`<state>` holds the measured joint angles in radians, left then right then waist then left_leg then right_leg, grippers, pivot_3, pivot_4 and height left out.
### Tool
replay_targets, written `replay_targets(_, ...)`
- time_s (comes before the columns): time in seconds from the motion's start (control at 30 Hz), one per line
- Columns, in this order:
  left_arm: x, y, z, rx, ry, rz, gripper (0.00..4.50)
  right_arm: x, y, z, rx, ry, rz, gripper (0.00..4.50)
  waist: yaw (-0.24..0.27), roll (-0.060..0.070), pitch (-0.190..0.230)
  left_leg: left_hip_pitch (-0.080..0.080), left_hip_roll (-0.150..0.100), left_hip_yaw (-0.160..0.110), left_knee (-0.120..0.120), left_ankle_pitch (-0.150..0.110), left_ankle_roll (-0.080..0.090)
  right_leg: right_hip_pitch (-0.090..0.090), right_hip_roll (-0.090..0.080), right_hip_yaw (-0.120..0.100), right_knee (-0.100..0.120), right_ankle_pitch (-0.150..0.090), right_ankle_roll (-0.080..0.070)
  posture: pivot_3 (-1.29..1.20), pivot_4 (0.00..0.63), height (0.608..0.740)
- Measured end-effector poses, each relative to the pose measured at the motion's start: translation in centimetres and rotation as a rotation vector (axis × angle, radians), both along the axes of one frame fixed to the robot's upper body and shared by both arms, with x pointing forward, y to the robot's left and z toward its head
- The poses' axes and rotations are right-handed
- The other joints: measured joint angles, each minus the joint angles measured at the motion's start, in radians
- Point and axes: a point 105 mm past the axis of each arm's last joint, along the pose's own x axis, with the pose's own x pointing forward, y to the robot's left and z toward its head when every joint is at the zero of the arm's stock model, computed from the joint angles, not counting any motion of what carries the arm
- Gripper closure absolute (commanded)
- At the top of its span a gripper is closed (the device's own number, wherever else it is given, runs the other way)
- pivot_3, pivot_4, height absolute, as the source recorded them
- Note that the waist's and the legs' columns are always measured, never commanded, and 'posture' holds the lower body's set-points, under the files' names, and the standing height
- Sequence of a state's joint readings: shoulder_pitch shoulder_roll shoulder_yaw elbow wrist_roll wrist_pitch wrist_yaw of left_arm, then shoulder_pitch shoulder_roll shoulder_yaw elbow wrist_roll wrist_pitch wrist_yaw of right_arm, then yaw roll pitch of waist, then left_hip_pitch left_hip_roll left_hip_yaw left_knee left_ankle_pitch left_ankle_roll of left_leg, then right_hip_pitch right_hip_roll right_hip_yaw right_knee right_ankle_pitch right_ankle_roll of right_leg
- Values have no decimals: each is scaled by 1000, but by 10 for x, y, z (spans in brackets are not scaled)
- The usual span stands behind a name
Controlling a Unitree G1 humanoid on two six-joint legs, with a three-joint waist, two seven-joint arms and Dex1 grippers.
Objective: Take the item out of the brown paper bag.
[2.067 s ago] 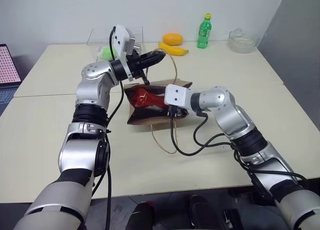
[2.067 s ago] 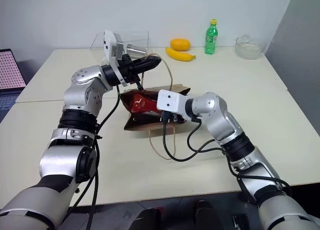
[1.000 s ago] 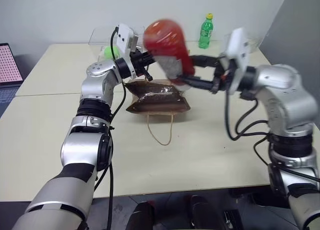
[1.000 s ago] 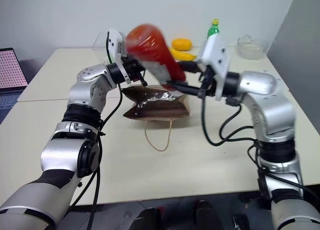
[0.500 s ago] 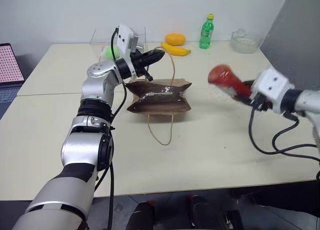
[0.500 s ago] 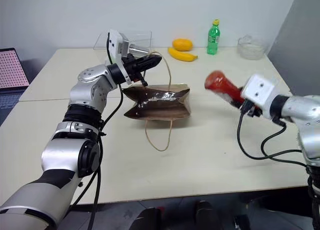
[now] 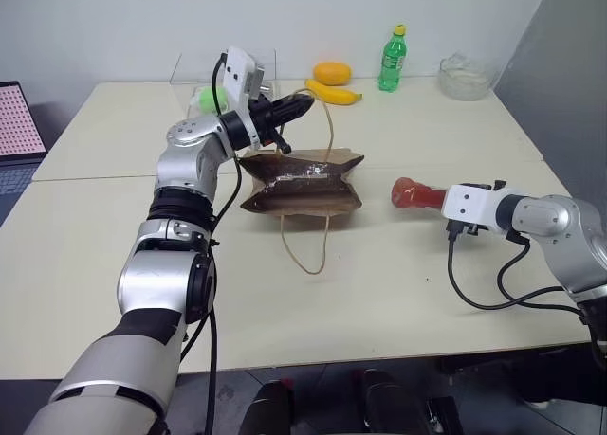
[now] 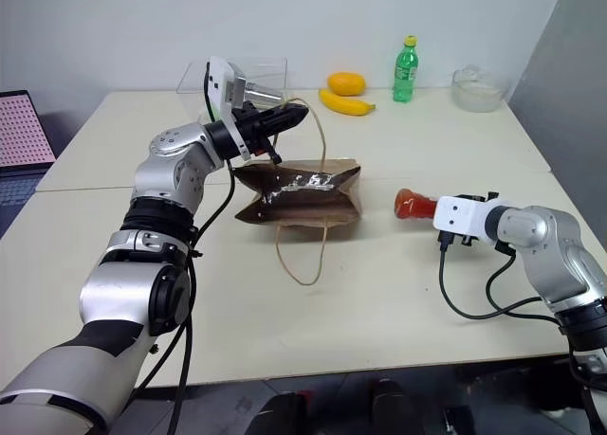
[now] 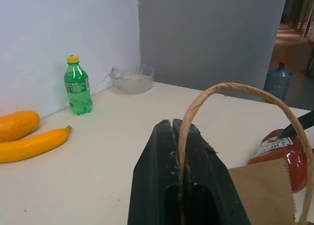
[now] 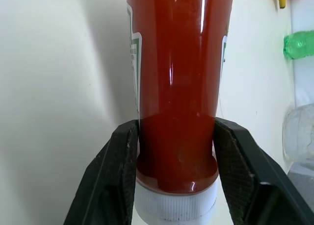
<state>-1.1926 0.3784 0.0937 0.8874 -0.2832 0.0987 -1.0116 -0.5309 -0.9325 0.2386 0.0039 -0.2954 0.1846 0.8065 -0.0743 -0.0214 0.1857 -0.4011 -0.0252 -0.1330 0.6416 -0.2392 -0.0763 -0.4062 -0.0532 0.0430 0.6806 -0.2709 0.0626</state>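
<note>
The tan handle arches slack from my fingers to the standing bag's rim and would rest there, so it is now time for my left gripper to open.
The brown paper bag stands creased at the middle of the table. My left gripper is shut on one thin tan loop handle and holds it up above the bag. The other handle lies slack on the table in front. The item, a dark red bottle with a white cap, is held on its side above the table to the right of the bag, clear of it. My right gripper is closed on its neck just above the cap, one finger on each side.
Along the back edge stand a green bottle with a yellow cap, a banana, a round orange-yellow fruit, a glass bowl and a clear box. A laptop sits at the far left.
My right arm swung the bottle from above the bag out to the right. The left gripper kept still on the handle.
</note>
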Motion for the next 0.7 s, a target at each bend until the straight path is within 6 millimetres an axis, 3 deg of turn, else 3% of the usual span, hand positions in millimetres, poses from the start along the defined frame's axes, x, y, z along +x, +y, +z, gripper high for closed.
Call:
replay_targets(0.1, 0, 0, 0, 0, 0, 0, 4500, -3, 0, 0, 7, 2, 2, 171, 0, 0, 0, 0, 0, 0, 0, 0, 0, 0, 0, 0, 0, 0, 0, 0, 150, 740)
replay_targets(0.13, 0, 0, 0, 0, 0, -1, 4500, -4, 1, 2, 13, -2, 6, 41, 0, 0, 0, 0, 0, 0, 0, 0, 0, 0, 0, 0, 0, 0, 0, 0, 150, 740)
replay_targets(0.3, 0, -1, 0, -1, 0, -5, 4500, -31, 16, 18, 166, 25, 50, 41, 3, 0, 0, 0, 0, -1, 1, 0, 0, 1, 0, 0, 0, 0, 0, 0, 150, 740)
replay_targets(0.37, 0, 0, -1, 1, 2, -6, 4500, -49, 31, 27, 305, 50, 87, 41, 3, 0, 0, 0, 0, -1, 1, 0, 0, 1, 0, -1, 0, 0, 0, 0, 150, 740)
replay_targets(0.47, 3, 1, -4, 32, 19, 10, 3901, -74, 62, 37, 537, 92, 161, 0, 3, 0, 0, 0, 0, -2, 1, 0, 0, 2, 0, -1, 1, 0, 0, 0, 150, 740)
replay_targets(0.53, 7, 3, -1, 68, 16, 29, 3267, -88, 82, 43, 658, 116, 207, 0, 4, 0, 0, 0, 0, -2, 2, 0, 0, 2, 0, -1, 1, 0, 0, 0, 150, 740)
replay_targets(0.7, 13, 9, 14, 173, -34, 77, 1624, -92, 103, 42, 821, 130, 188, 0, 8, -1, 0, 0, -1, -2, 2, 0, 1, 2, 0, -1, 1, 0, 0, 0, 150, 740)
